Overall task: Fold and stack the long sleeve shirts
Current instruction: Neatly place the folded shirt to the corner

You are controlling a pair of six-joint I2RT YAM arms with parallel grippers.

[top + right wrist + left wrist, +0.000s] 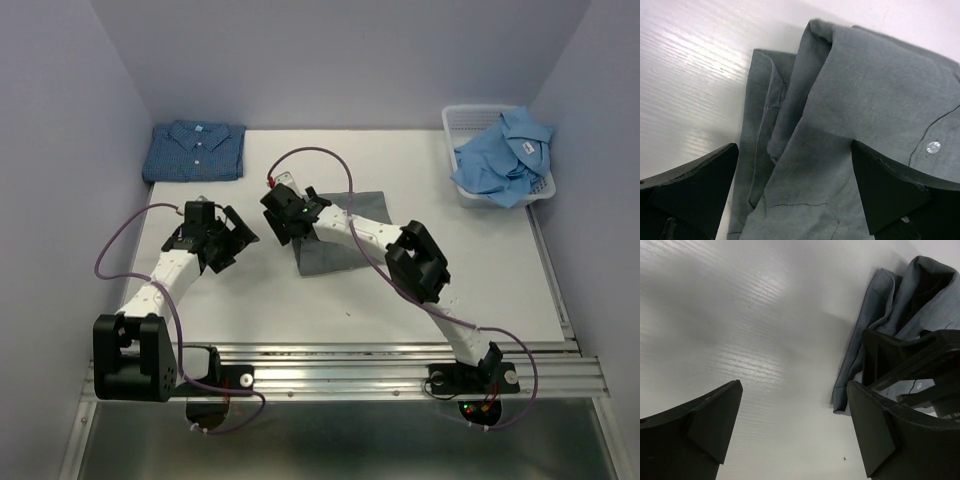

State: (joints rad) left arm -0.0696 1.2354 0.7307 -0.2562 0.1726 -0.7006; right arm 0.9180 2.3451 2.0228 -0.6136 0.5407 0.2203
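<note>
My right gripper grabs the grey shirt by its bunched edge next, layers together, to lift and turn the folded shirt before it goes to the corner.
The plain grey shirt lies partly folded at mid table, its left part bunched. My right gripper hovers over its left edge, open, with grey cloth and a button between and beyond the fingers. My left gripper is open and empty over bare table just left of the grey shirt. The dark blue patterned shirt lies folded at the far left. The light blue shirt sits crumpled in the basket.
The white mesh basket stands at the far right corner. Walls close in the table at the back and both sides. The right arm's black fingers show close beside my left gripper. A metal rail runs along the near edge.
</note>
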